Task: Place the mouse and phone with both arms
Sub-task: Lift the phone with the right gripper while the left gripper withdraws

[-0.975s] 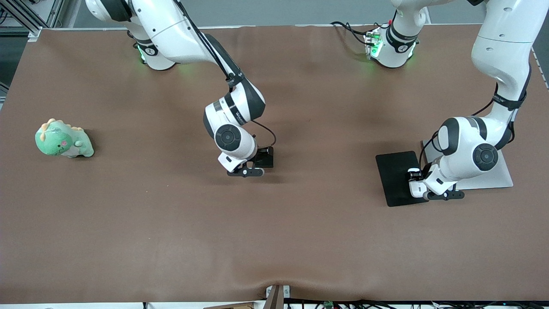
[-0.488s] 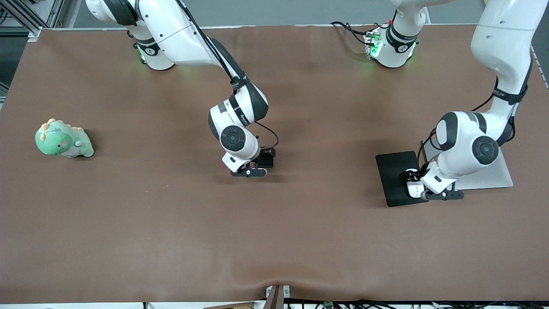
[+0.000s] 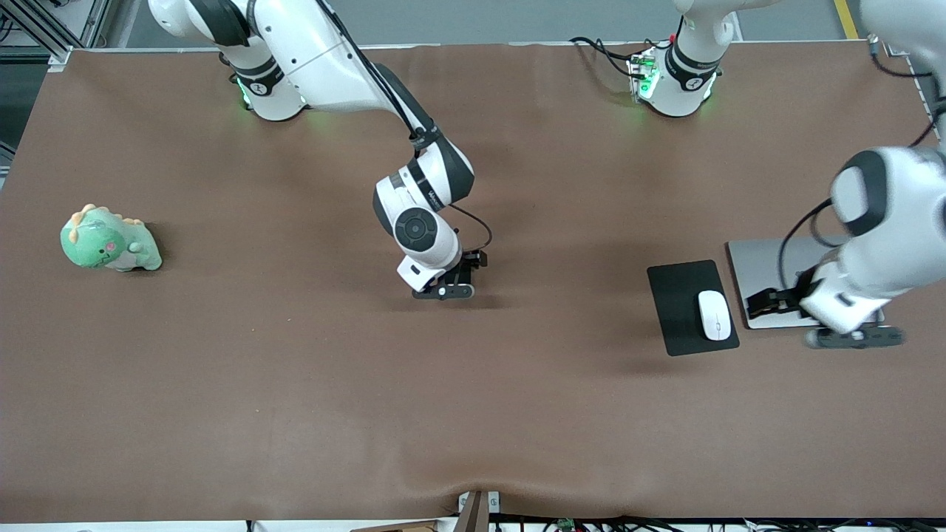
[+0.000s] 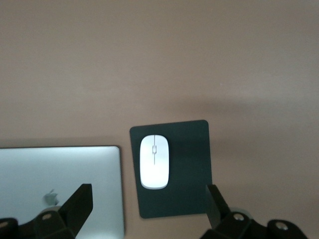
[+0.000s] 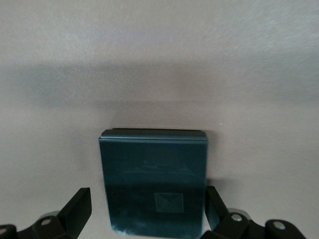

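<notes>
My right gripper's fingers reach down beside the black phone's sides in the wrist view. My right gripper needs to close on the phone now.
The white mouse (image 3: 715, 315) lies on the black mouse pad (image 3: 680, 307), nearer the left arm's end of the table; it also shows in the left wrist view (image 4: 154, 162) on the pad (image 4: 187, 194). My left gripper (image 3: 768, 301) is open and empty, up in the air over the silver laptop beside the pad; in its wrist view (image 4: 148, 199) the fingers stand wide apart. The black phone (image 5: 154, 181) lies flat on the table mid-table, between the open fingers of my right gripper (image 5: 147, 199). In the front view the right gripper (image 3: 473, 264) hides the phone.
A closed silver laptop (image 3: 761, 270) lies beside the pad, toward the left arm's end (image 4: 60, 179). A green dinosaur toy (image 3: 109, 240) sits near the right arm's end. The table is covered by a brown cloth (image 3: 295, 384).
My left gripper has let go of the mouse on the pad, risen and moved over the laptop. My right gripper has shifted slightly toward the left arm's end, over the phone.
</notes>
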